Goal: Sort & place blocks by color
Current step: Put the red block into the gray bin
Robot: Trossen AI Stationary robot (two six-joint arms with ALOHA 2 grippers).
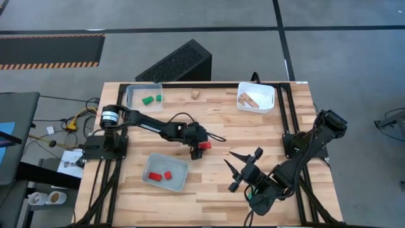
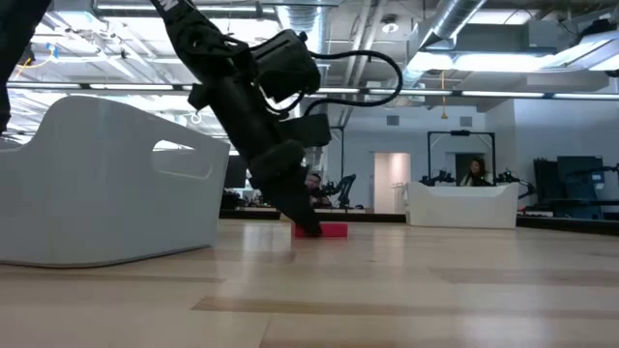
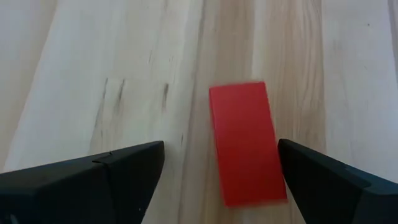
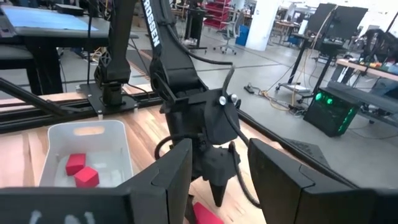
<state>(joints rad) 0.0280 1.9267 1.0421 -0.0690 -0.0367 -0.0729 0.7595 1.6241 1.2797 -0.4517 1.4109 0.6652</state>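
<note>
The red block needs to be sorted into the near tray (image 1: 167, 171) with the other red blocks, so my left gripper should grab it by its long sides next.
A red block (image 3: 245, 140) lies flat on the table's middle (image 1: 205, 145), also seen in the low view (image 2: 332, 230). My left gripper (image 3: 221, 146) is open and points down over it (image 1: 198, 147), one finger on each side of its long sides. My right gripper (image 1: 240, 168) is open and hangs over the table's near right part, with a green block partly hidden beneath the arm; its fingers frame the right wrist view (image 4: 217, 168). Two more red blocks (image 1: 162, 175) lie in the near tray (image 1: 180, 166). Two green blocks (image 1: 150, 99) lie in the far left tray (image 1: 133, 92). My left gripper comes at the red block from above, fingers across its width. One finger (image 3: 311, 174) stands right beside the block's long edge (image 3: 278, 168); I cannot tell whether it touches. The other finger (image 3: 130, 168) stands well apart. The block lies flat on the table.
A white tray (image 1: 267, 94) at the far right holds plain wood pieces (image 1: 250, 99). One plain wood block (image 1: 196, 94) lies loose near the far edge. A black box (image 1: 174, 63) stands beyond the table. Bare wood lies between the trays.
</note>
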